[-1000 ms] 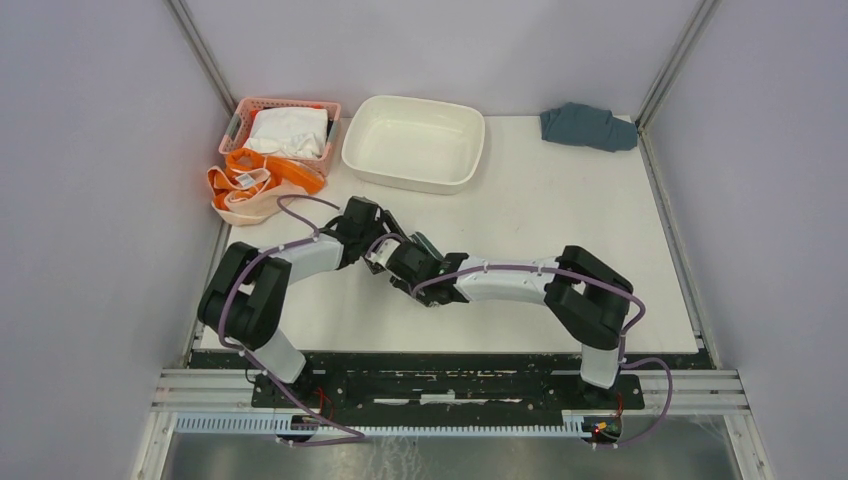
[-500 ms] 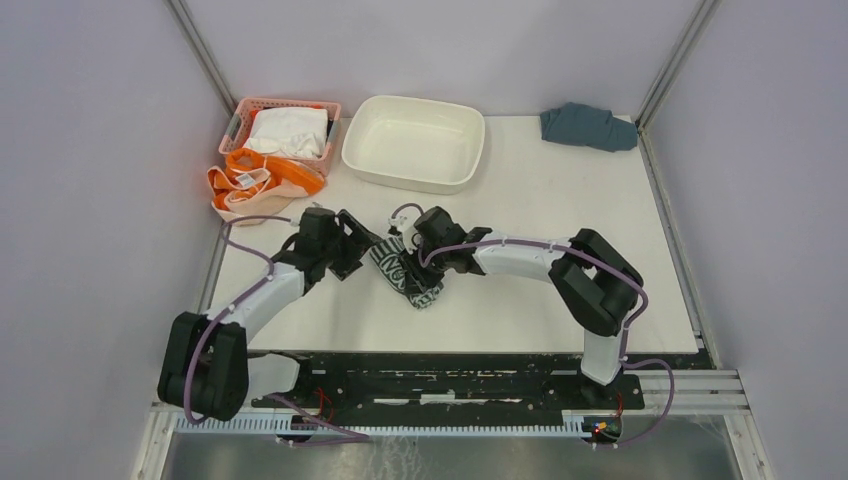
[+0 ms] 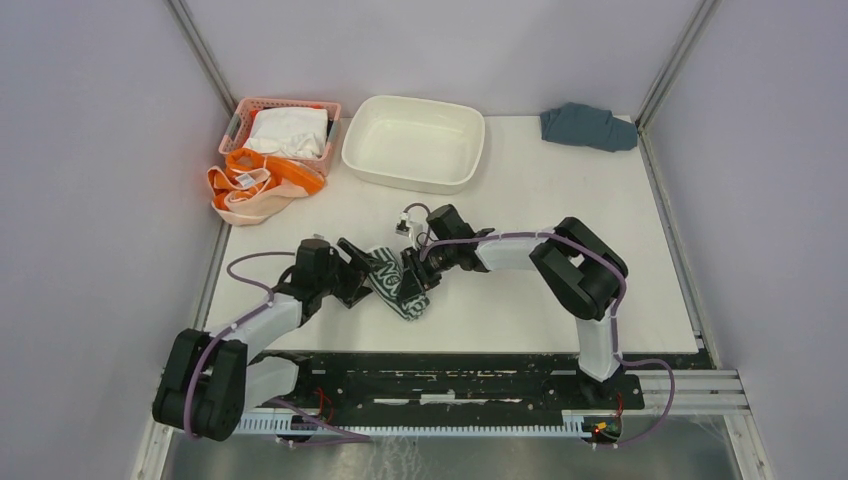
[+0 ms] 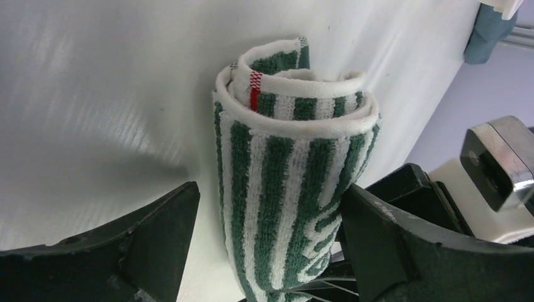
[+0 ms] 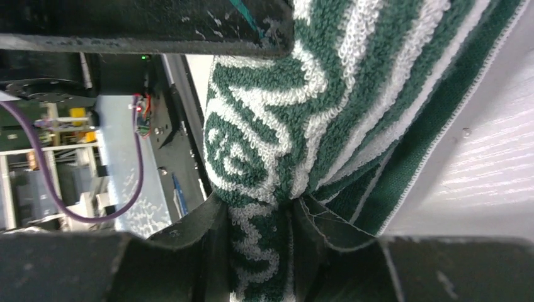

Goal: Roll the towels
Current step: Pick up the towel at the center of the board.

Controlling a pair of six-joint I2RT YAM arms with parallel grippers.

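Observation:
I should next use my left gripper to grab the striped towel's roll (image 3: pixel 380 269) across both sides near its end. That will keep it rolled so it can go in the white tub.
The dark green-and-white striped towel (image 3: pixel 396 284) lies rolled on the white table, near the middle front. In the left wrist view the roll (image 4: pixel 289 157) stands between my left gripper's (image 4: pixel 271 251) open fingers. The right finger (image 4: pixel 384 239) touches it and the left finger (image 4: pixel 157 239) is apart from it. My left gripper (image 3: pixel 366 272) is at the roll's left end. My right gripper (image 3: pixel 418 272) is at its right side, shut on a fold of the towel (image 5: pixel 264 258). The orange towel (image 3: pixel 255 186) lies crumpled at the back left.
A pink basket (image 3: pixel 240 118) with a white cloth (image 3: pixel 288 130) stands at the back left, touching the orange towel. A white tub (image 3: pixel 415 142) stands at the back middle. A blue-grey cloth (image 3: pixel 588 127) lies at the back right corner.
My left arm has drawn back to the left and now sits at the roll's left end. My right gripper has moved to its right side. The roll now shows and lies slightly nearer.

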